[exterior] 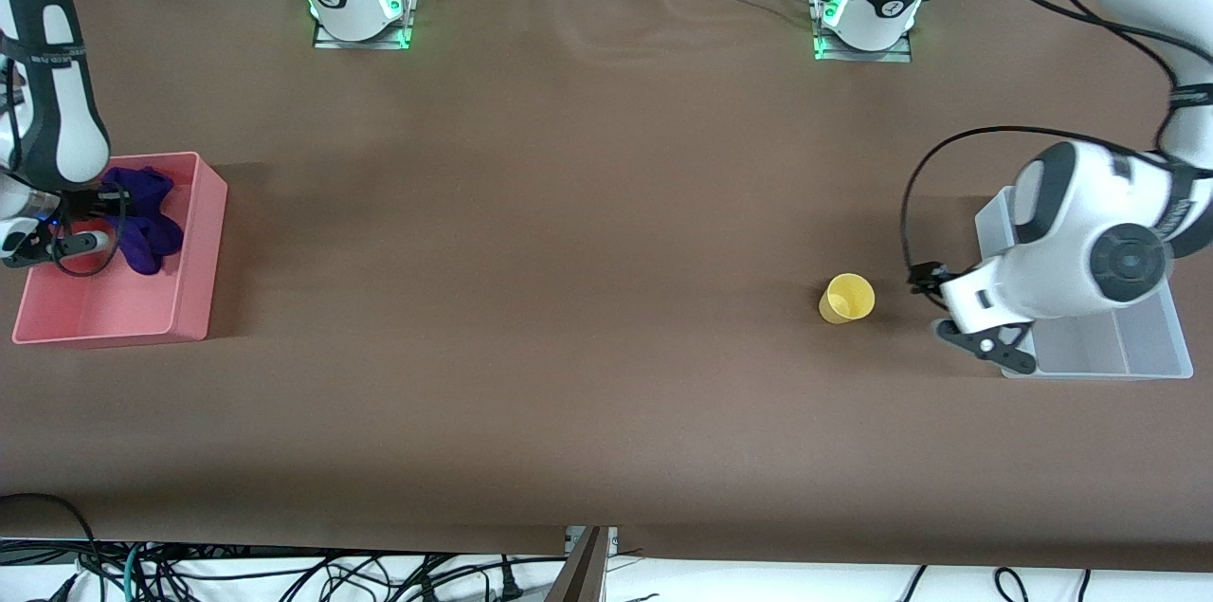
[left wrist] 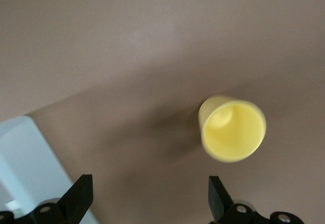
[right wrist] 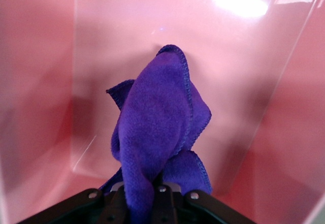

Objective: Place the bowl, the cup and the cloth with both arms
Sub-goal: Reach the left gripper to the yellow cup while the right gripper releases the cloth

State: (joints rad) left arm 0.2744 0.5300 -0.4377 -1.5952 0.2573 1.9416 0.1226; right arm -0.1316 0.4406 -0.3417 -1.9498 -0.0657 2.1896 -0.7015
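The yellow cup's round body (exterior: 829, 301) slopes, while the cup's opening has a thin side, so my left gripper next needs to pinch the yellow cup by its rim (exterior: 872, 300).
The yellow cup (exterior: 846, 298) (left wrist: 233, 128) stands on the brown table, its mouth facing up, beside the clear bin. My left gripper (exterior: 984, 346) (left wrist: 150, 183) hangs open with nothing between its fingers, low over the table at the clear bin's edge, a short way from the cup. The purple cloth (exterior: 142, 223) (right wrist: 157, 127) dangles inside the pink bin (exterior: 199, 242) (right wrist: 284, 132), with my right gripper (exterior: 95, 228) (right wrist: 157, 186) shut on its top fold. The bowl is out of view.
The clear rectangular bin (exterior: 1137, 346) (left wrist: 25, 153) sits at the left arm's end of the table, largely covered by that arm. The pink bin is at the right arm's end. Both arm bases (exterior: 360, 5) (exterior: 867, 14) stand along the table's edge farthest from the front camera.
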